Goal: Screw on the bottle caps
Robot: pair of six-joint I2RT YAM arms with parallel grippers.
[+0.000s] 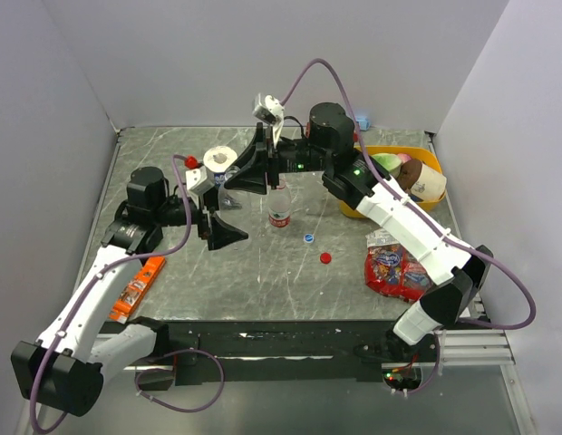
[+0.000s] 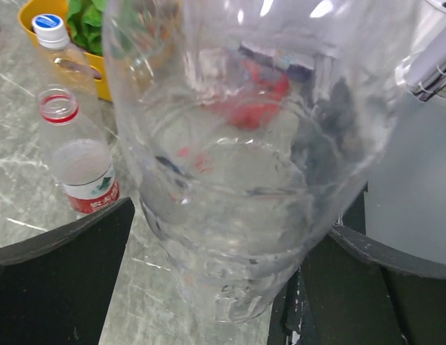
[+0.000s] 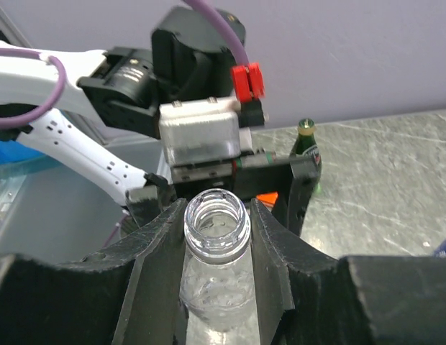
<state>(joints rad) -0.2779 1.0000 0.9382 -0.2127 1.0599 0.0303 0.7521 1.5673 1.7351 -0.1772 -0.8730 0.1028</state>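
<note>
The small clear bottle [image 3: 217,230] needs its open rim free so the cap can be screwed on. My left gripper will grab it by its body [image 3: 219,287] next.
My right gripper [image 1: 232,184] [image 3: 217,215] is shut on the neck of a small clear bottle [image 3: 217,230] with no cap, just under its open rim. That bottle [image 2: 237,180] fills the left wrist view and shows faintly from above [image 1: 229,195]. My left gripper [image 1: 225,215] [image 2: 234,215] is open, its fingers [image 2: 57,273] straddling the bottle's body, with a thin gap on the left. A bottle with a red label [image 1: 279,207] [image 2: 83,165] stands open beside it. A loose blue cap [image 1: 309,238] and a red cap [image 1: 325,257] lie on the table. Another bottle wears a blue cap [image 2: 49,23].
A yellow bin [image 1: 390,154] of toy food sits at the back right. A red snack bag [image 1: 396,267] lies at the right, an orange pack [image 1: 136,288] at the front left, a white tape roll [image 1: 219,158] at the back. A green bottle [image 3: 307,144] stands at the left, under my left arm.
</note>
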